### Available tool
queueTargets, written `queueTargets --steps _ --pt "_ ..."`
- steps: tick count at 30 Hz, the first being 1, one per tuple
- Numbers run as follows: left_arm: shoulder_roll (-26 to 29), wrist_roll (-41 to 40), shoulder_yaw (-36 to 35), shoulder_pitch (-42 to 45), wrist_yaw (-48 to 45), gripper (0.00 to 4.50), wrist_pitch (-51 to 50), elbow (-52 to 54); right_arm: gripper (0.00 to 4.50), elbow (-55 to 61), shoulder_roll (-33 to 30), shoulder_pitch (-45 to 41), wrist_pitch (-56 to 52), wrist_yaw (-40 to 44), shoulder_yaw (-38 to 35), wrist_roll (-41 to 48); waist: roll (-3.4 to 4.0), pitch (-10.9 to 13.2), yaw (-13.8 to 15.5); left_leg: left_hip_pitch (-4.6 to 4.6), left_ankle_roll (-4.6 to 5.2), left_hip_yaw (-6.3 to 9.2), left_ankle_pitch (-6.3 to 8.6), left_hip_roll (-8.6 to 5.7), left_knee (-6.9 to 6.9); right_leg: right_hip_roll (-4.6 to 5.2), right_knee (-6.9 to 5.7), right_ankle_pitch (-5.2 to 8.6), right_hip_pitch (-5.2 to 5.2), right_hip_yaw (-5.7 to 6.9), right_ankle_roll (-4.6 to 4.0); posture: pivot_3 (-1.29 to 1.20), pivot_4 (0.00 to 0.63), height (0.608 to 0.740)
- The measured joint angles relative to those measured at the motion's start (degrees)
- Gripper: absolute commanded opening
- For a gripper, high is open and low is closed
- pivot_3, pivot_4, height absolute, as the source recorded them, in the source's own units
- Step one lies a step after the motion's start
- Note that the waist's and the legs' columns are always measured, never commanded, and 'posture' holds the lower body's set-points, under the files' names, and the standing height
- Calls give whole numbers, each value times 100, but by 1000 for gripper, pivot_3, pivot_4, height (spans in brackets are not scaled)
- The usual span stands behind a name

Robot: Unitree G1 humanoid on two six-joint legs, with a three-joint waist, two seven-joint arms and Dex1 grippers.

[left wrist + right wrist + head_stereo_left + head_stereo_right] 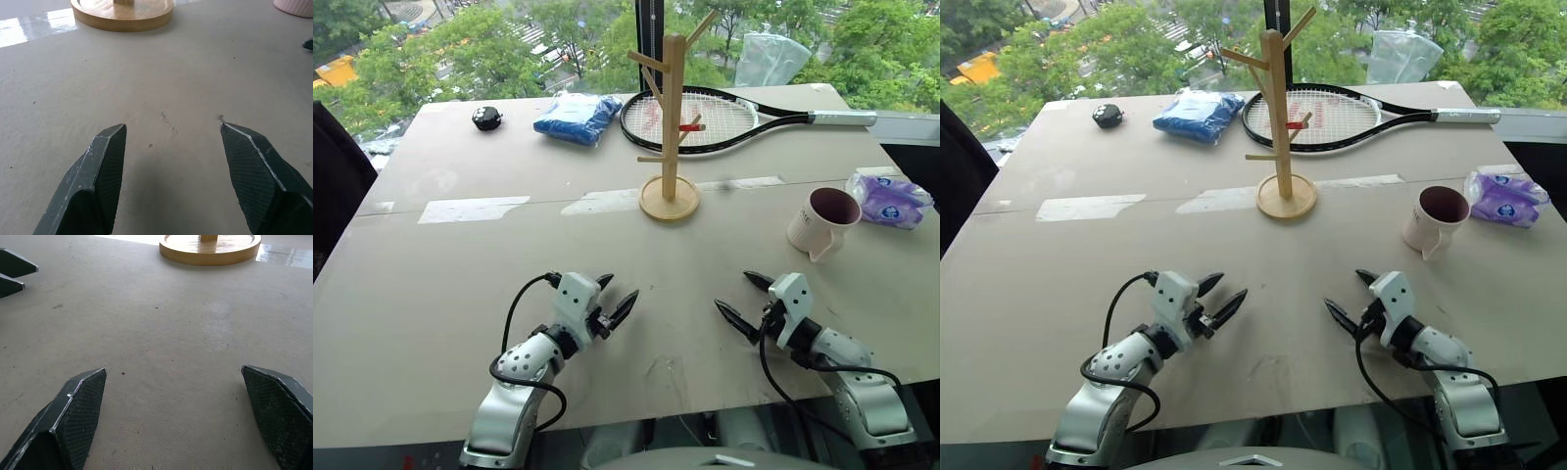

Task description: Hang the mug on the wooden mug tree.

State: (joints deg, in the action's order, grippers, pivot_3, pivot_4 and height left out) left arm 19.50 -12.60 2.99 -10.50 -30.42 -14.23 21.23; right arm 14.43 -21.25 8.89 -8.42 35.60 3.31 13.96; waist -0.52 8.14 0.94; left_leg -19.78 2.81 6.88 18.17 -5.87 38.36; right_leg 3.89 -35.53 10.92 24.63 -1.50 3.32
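Note:
The mug's round body (808, 228) looks wider than the open fingers. My right gripper should next grab the mug by its thin handle (827, 247).
The cream-white mug (823, 221) with its dark maroon inside stands upright on the table's right side, handle toward the near edge. The wooden mug tree (670, 127) rises at mid-table on a round disc base (122, 12), its pegs bare. My left gripper (617, 298) hovers low over the table near the front edge, left of centre, open and holding nothing. My right gripper (739, 299) sits to the right of it, open wide and holding nothing, well short of the mug. The disc base also shows ahead of the right fingers (210, 248).
A black tennis racket (724, 117) lies behind the tree. A blue cloth bundle (576, 117) and a small black object (487, 118) lie at the back left. A purple-white tissue packet (889, 199) sits right of the mug, near the table's right edge.

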Motion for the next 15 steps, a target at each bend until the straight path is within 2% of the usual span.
queueTargets --steps 5,15 --pt "123 7 193 399 -295 3140 13 -295 4461 154 243 224 39 -461 -97 -85 0 0 -2 0 0 0 0 -1 0 0 -1 0 0 1 0 0 150 740" --pt "688 -107 783 1882 -1722 3140 74 -888 4461 958 1376 1243 30 -2395 -775 -647 8 1 -23 0 -2 -3 0 -1 -1 -28 -3 0 5 -7 0 0 150 740"
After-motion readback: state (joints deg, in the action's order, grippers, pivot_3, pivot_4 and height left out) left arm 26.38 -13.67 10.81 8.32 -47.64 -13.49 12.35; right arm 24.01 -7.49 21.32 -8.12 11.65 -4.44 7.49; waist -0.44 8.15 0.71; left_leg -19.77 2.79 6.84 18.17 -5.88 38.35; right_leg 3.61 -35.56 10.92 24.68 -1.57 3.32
